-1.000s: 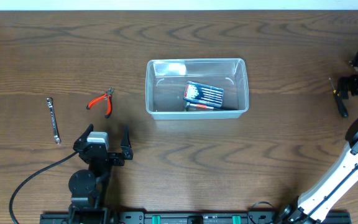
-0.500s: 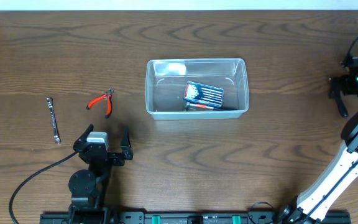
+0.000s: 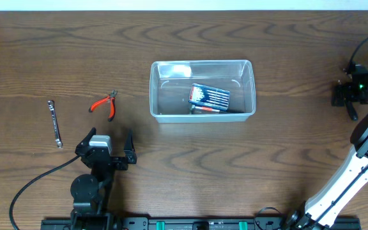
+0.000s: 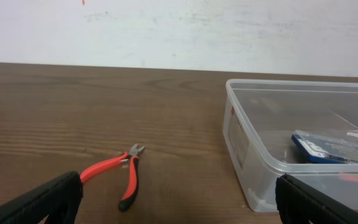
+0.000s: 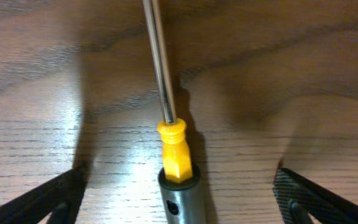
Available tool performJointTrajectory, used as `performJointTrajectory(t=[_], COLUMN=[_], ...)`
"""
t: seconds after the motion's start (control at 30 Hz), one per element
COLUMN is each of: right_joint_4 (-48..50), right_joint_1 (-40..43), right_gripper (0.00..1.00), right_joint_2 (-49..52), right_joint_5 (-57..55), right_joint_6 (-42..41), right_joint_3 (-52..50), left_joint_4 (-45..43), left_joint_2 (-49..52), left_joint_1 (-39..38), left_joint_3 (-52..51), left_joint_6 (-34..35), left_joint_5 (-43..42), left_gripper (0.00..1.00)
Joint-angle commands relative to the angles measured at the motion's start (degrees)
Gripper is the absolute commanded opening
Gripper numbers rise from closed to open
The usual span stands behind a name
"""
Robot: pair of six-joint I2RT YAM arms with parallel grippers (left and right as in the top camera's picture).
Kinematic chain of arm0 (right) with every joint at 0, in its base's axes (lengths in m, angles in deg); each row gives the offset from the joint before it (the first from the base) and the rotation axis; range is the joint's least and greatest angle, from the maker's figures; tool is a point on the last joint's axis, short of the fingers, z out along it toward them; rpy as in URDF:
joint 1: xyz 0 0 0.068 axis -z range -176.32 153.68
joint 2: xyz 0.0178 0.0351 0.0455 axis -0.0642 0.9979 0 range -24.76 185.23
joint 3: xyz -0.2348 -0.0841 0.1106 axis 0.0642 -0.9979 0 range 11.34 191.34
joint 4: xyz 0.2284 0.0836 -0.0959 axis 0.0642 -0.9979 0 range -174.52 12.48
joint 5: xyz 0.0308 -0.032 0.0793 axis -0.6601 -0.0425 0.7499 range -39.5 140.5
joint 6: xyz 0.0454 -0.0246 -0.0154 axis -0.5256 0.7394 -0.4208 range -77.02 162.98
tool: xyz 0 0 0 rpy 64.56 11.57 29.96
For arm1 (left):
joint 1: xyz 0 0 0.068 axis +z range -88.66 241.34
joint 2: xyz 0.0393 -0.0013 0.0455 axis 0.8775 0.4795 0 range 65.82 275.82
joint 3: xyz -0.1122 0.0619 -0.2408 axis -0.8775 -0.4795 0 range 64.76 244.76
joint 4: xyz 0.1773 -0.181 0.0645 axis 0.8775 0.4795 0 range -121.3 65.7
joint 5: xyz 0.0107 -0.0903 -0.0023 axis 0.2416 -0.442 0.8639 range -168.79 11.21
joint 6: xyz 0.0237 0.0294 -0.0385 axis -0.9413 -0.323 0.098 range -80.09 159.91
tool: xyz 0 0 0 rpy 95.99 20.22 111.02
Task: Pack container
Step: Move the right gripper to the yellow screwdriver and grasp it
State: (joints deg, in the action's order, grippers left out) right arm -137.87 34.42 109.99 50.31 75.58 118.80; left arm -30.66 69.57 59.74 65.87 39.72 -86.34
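Note:
The screwdriver's handle, just below its yellow collar, is between my right gripper's open fingers. My right gripper is ready to close. Closing now would hold the handle now.
The container [image 3: 202, 62] is a clear plastic bin at the table's middle, with a blue box [image 3: 209, 96] lying inside. It also shows at the right of the left wrist view [image 4: 247, 149], with the blue box [image 4: 328, 148] in it. My left gripper [image 3: 107, 139] is open and empty near the front edge, just in front of red-handled pliers [image 3: 105, 104] [image 4: 120, 174]. My right gripper [image 3: 349, 94] is open at the far right, low over a screwdriver [image 3: 352, 114]. In the right wrist view the screwdriver [image 5: 174, 155], with a yellow collar and grey handle, lies between the open jaws [image 5: 179, 186].
A metal wrench [image 3: 55, 123] lies at the far left, left of the pliers. The right arm's white links [image 3: 356, 166] rise from the front right corner. A black cable [image 3: 37, 182] runs along the front left.
My right gripper has moved left and now sits over the screwdriver, straddling it. The left arm, the container, the pliers and the wrench have not moved.

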Motion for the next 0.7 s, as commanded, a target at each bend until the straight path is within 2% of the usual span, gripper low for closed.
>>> performJointTrajectory(t=[0.0,0.07,0.23,0.4,0.53,0.63,0.67], right_joint_4=[0.35,0.42,0.37,0.37,0.35,0.35,0.35], right_joint_1=[-0.39,-0.39,-0.39,-0.42,-0.42,-0.42,-0.42], right_gripper=[0.89,0.77,0.68,0.49,0.45,0.36,0.35], right_joint_2=[1.33,1.33,1.33,1.33,1.33,1.33,1.33], right_joint_5=[-0.85,-0.83,0.81,0.90,1.11,1.53,1.75], right_joint_6=[-0.22,-0.42,-0.87,-0.87,-1.51,-1.70,-1.70], right_joint_3=[-2.45,-2.45,-2.45,-2.45,-2.45,-2.45,-2.45], left_joint_4=[0.59,0.59,0.59,0.59,0.59,0.57,0.57], left_joint_2=[-0.04,-0.04,-0.04,-0.04,-0.04,-0.04,-0.04], left_joint_1=[0.28,0.28,0.28,0.28,0.28,0.28,0.28], left_joint_3=[-0.83,-0.83,-0.83,-0.83,-0.83,-0.83,-0.83], left_joint_6=[0.28,0.28,0.28,0.28,0.28,0.28,0.28], left_joint_5=[-0.81,-0.81,-0.81,-0.81,-0.81,-0.83,-0.83], left_gripper=[0.98,0.98,0.98,0.98,0.98,0.98,0.98])
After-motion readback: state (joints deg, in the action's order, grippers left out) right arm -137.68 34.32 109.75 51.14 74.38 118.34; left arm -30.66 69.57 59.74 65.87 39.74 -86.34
